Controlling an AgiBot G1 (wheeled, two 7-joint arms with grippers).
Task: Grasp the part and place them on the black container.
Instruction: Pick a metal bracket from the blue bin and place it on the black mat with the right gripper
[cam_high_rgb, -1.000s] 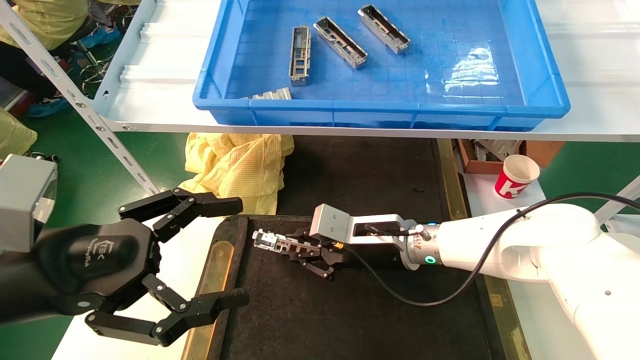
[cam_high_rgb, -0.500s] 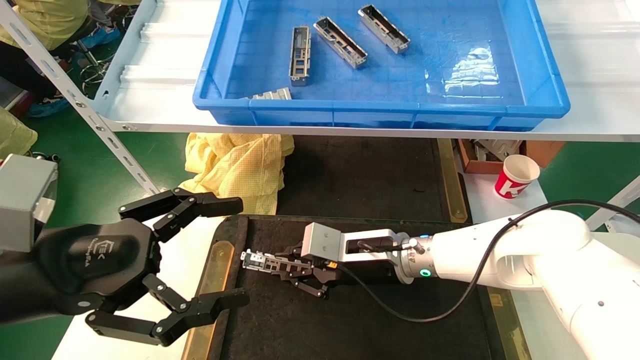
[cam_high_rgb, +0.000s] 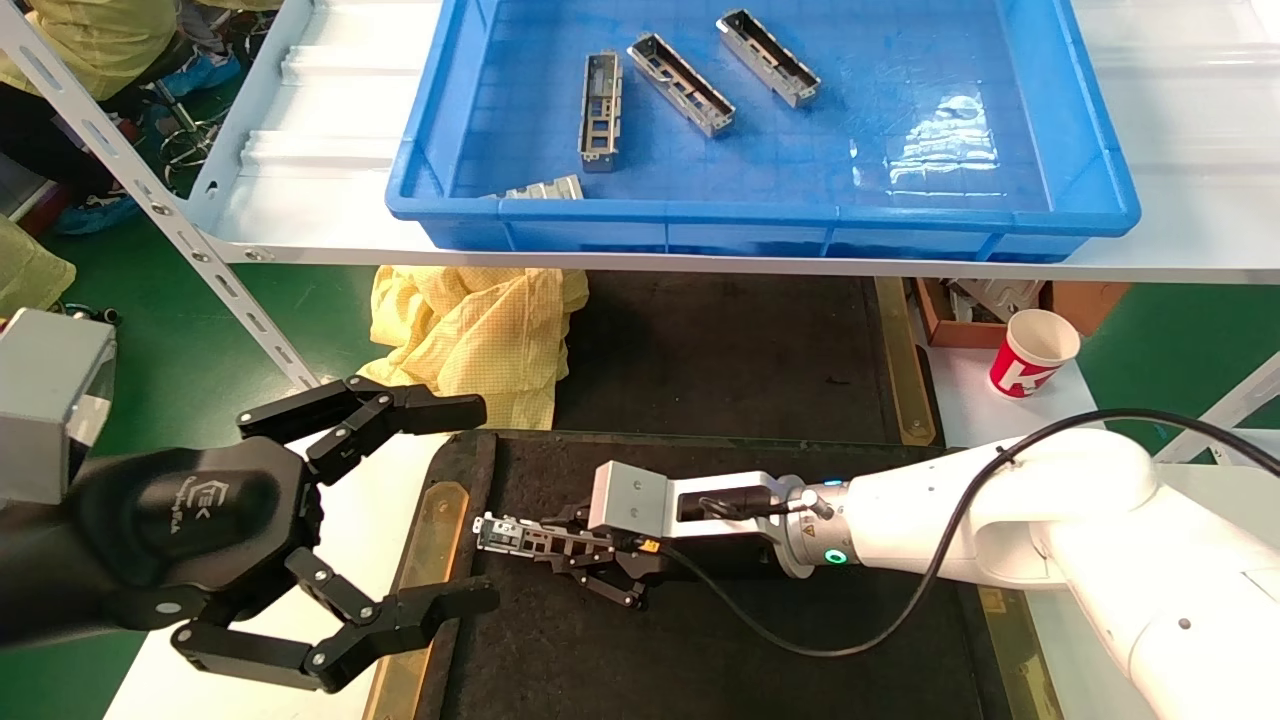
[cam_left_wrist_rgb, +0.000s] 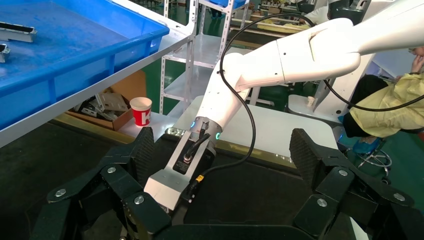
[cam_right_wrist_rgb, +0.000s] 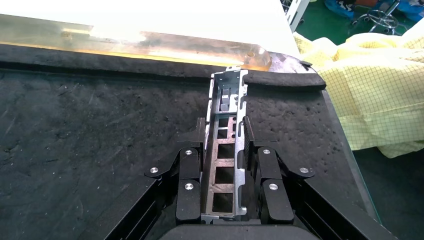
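I should let go of the silver-grey part with my right gripper now. The part is flat over the black container and inside the container's edge, so it would rest there.
My right gripper (cam_high_rgb: 560, 545) is shut on a silver-grey metal part (cam_high_rgb: 505, 535), held flat just above the left end of the black container (cam_high_rgb: 700, 640). In the right wrist view the part (cam_right_wrist_rgb: 227, 125) lies lengthwise between the fingers (cam_right_wrist_rgb: 189, 170), its open side up, its far end near the container's brass strip (cam_right_wrist_rgb: 150, 47). Several more parts (cam_high_rgb: 600, 110) lie in the blue bin (cam_high_rgb: 760, 210) on the shelf. My left gripper (cam_high_rgb: 430, 505) is open and empty, hovering at the container's left edge.
A yellow cloth (cam_high_rgb: 470, 335) lies behind the container's left corner. A red and white paper cup (cam_high_rgb: 1032, 352) stands at the right. The shelf edge (cam_high_rgb: 700, 262) overhangs the back. A second black felt tray (cam_high_rgb: 720, 350) lies under the shelf.
My right gripper has moved left and slightly toward me with the part, closer to the container's left edge. The left arm has not moved.
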